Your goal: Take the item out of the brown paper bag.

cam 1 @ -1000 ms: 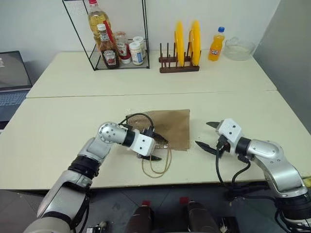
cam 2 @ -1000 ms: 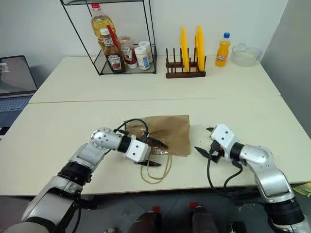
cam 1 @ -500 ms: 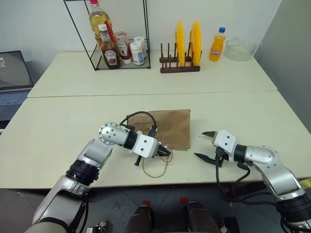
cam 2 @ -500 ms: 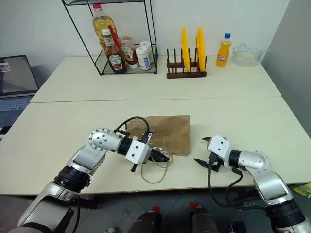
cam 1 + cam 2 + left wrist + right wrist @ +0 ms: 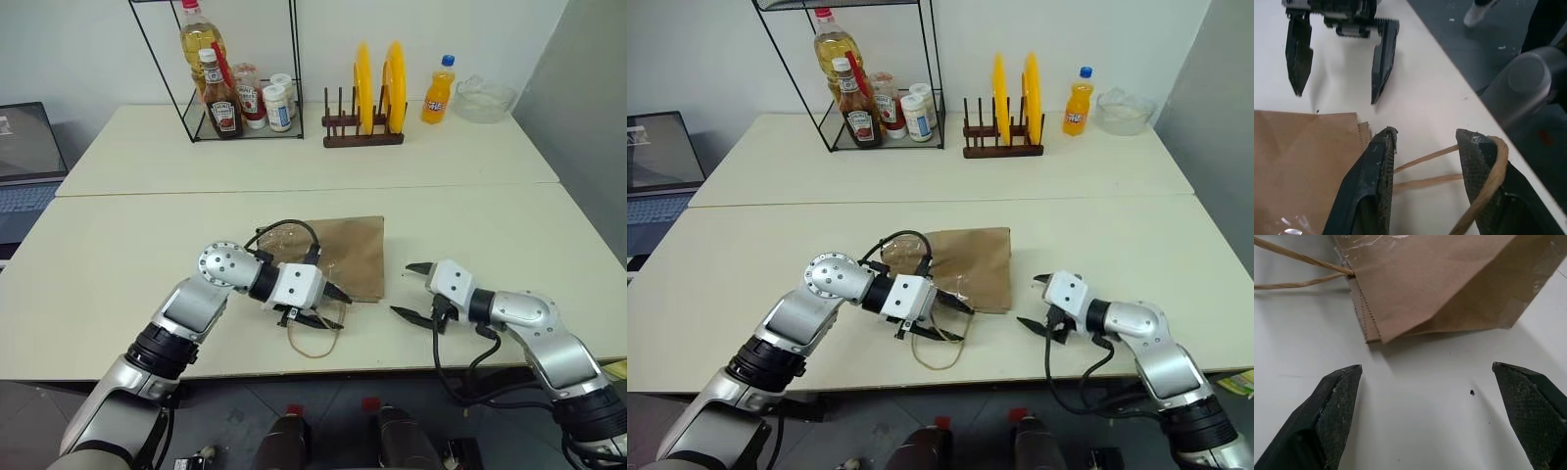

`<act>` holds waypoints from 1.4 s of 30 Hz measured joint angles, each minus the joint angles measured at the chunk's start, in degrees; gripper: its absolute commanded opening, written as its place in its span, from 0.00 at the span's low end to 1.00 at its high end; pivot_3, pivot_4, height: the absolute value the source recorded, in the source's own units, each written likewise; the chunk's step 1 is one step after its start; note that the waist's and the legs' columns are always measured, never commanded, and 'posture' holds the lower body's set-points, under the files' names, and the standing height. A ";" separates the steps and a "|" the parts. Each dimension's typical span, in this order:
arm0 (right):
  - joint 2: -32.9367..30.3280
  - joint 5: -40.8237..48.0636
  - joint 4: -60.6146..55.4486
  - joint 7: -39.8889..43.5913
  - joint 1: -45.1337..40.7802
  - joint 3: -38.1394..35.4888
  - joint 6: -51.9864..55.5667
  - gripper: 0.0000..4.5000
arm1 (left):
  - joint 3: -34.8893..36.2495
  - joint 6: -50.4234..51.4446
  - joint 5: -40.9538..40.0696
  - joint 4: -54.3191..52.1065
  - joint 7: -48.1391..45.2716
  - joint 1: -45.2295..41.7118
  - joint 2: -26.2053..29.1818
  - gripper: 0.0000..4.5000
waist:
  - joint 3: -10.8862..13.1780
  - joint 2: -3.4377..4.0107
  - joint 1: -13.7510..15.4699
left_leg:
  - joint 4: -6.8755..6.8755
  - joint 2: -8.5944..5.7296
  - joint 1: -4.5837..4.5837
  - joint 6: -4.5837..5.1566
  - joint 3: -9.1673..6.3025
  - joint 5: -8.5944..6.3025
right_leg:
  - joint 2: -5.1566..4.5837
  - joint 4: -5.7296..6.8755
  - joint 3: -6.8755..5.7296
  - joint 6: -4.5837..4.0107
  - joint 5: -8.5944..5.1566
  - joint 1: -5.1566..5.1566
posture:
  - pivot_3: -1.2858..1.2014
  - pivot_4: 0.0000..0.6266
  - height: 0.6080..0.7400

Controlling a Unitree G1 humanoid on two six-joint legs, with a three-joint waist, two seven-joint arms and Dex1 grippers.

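Observation:
I should next use my left gripper to grab the cord handle standing out from the opening of the brown paper bag [image 5: 351, 253], because the bag lies flat.
The brown paper bag [image 5: 351, 253] lies flat on the table, its mouth toward me, with thin cord handles [image 5: 315, 342] trailing over the front of the table. My left gripper [image 5: 326, 305] sits at the bag's mouth, fingers apart. In the left wrist view a cord [image 5: 1422, 157] runs between them and another loops around one finger [image 5: 1484, 161]. My right gripper [image 5: 403, 290] is wide open just right of the bag's corner [image 5: 1374, 335], low over the table, holding nothing. The item is hidden.
At the back stand a wire rack [image 5: 235, 78] with sauce bottles, a wooden rack with yellow plates [image 5: 377, 83], an orange bottle [image 5: 437, 90] and a glass bowl [image 5: 482, 98]. A laptop [image 5: 24, 157] sits far left. The table's front edge [image 5: 323, 370] runs close below the handles.
My left gripper shut at the bag's mouth, then spread its fingers again and rose slightly with the cord handle. My right gripper sank a little toward the table, still open.

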 measured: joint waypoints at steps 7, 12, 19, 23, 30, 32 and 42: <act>0.49 -2.14 0.26 1.00 0.01 3.58 -3.49 1.00 | 2.06 6.02 -2.62 0.80 1.31 -3.21 -1.01 0.01 | 0.00 0.00 0.02 | 0.01 -0.01 0.02 0.00 0.00 0.00 | 0.00 -0.02 -0.02 0.00 0.00 0.04 | 0.52 0.24 1.00; -2.20 -4.59 0.92 4.01 0.32 5.51 -11.40 1.00 | 3.50 13.04 -4.22 2.11 4.90 -4.13 -2.60 0.01 | 0.00 -0.01 0.03 | 0.03 -0.01 0.05 0.00 -0.05 0.00 | 0.00 -0.06 -0.08 0.01 -0.01 0.14 | 0.52 0.24 1.00; -5.15 -10.32 3.84 4.42 1.60 7.75 -33.18 1.00 | 8.14 21.97 -6.38 5.88 12.62 -7.59 -6.01 0.01 | -0.01 -0.02 0.17 | 0.02 -0.02 0.30 -0.01 -0.05 0.00 | 0.00 -0.15 -0.11 0.04 -0.02 0.47 | 0.52 0.24 1.00; -4.00 -15.67 8.23 1.43 -0.89 10.26 -47.02 1.00 | 10.62 25.34 -7.42 9.02 16.82 -9.93 -8.61 0.01 | 0.01 -0.05 0.07 | -0.02 -0.02 0.54 -0.03 -0.01 0.01 | 0.00 -0.17 -0.09 0.06 -0.04 0.67 | 0.52 0.24 1.00; 3.02 -19.76 18.16 -0.23 -10.25 15.41 -54.78 1.00 | 13.13 26.95 -7.93 13.29 20.74 -11.51 -11.09 0.01 | 0.02 -0.07 -0.20 | 0.00 0.00 0.58 -0.24 -0.06 0.13 | 0.01 -0.15 -0.07 0.05 -0.03 0.69 | 0.52 0.24 1.00; 5.13 -20.55 20.84 -0.81 -12.72 16.46 -55.11 1.00 | 13.39 26.95 -7.97 13.79 21.29 -11.76 -11.34 0.01 | 0.02 -0.07 -0.18 | 0.00 -0.01 0.58 -0.25 -0.06 0.13 | 0.01 -0.15 -0.07 0.04 -0.03 0.68 | 0.52 0.24 1.00; 11.30 -17.83 25.23 4.65 -18.94 22.29 -51.22 1.00 | 13.83 26.97 -8.04 14.03 21.65 -12.06 -11.61 0.01 | 0.02 -0.07 -0.26 | 0.00 0.00 0.58 -0.25 -0.09 0.13 | 0.00 -0.15 -0.07 0.04 -0.03 0.69 | 0.52 0.24 1.00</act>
